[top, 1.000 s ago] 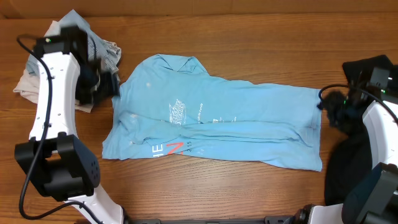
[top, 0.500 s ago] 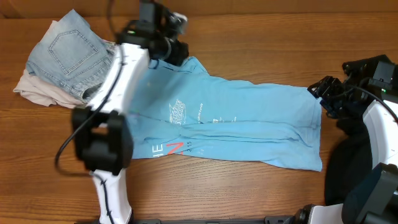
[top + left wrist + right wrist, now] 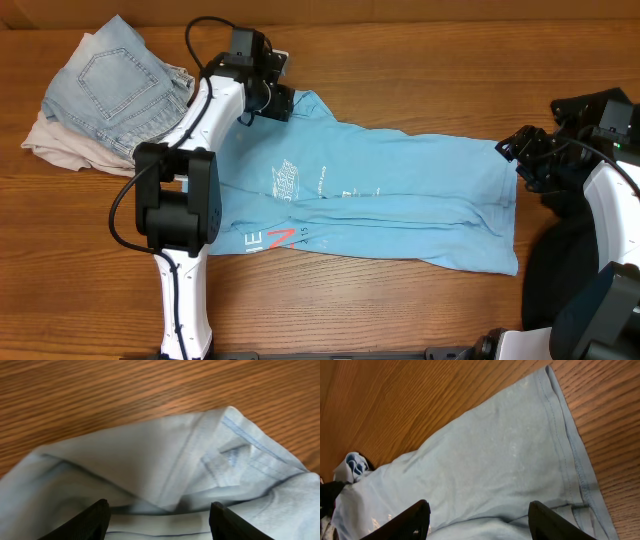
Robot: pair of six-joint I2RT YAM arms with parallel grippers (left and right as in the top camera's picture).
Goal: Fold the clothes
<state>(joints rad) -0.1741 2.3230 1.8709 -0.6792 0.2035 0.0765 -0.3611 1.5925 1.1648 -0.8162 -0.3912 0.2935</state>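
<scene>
I will grab the sky-blue T-shirt's far edge at the collar end with my left gripper next. Then I can fold that side over the T-shirt's near side.
The sky-blue T-shirt [image 3: 380,195] with white lettering lies crosswise in the middle of the table, folded lengthwise, its collar at the upper left and its hem at the right. My left gripper [image 3: 279,99] hovers open over the collar end; in the left wrist view a sleeve's hemmed opening [image 3: 220,452] lies just ahead of the spread left gripper [image 3: 160,512]. Open as well, my right gripper [image 3: 519,158] sits over the shirt's right edge. In the right wrist view, the right gripper [image 3: 479,512] straddles blue cloth, with the stitched hem [image 3: 572,455] to its right. Neither gripper holds anything.
Pale denim shorts [image 3: 115,80] lie on beige cloth [image 3: 60,148] at the far left. A black garment [image 3: 558,270] sits at the right front, partly under my right arm. Bare wood [image 3: 420,70] runs behind the shirt and along the front edge.
My left arm swung from the pile at the far left across to the shirt's collar. My right gripper edged left onto the shirt's right edge. The shirt has not moved.
</scene>
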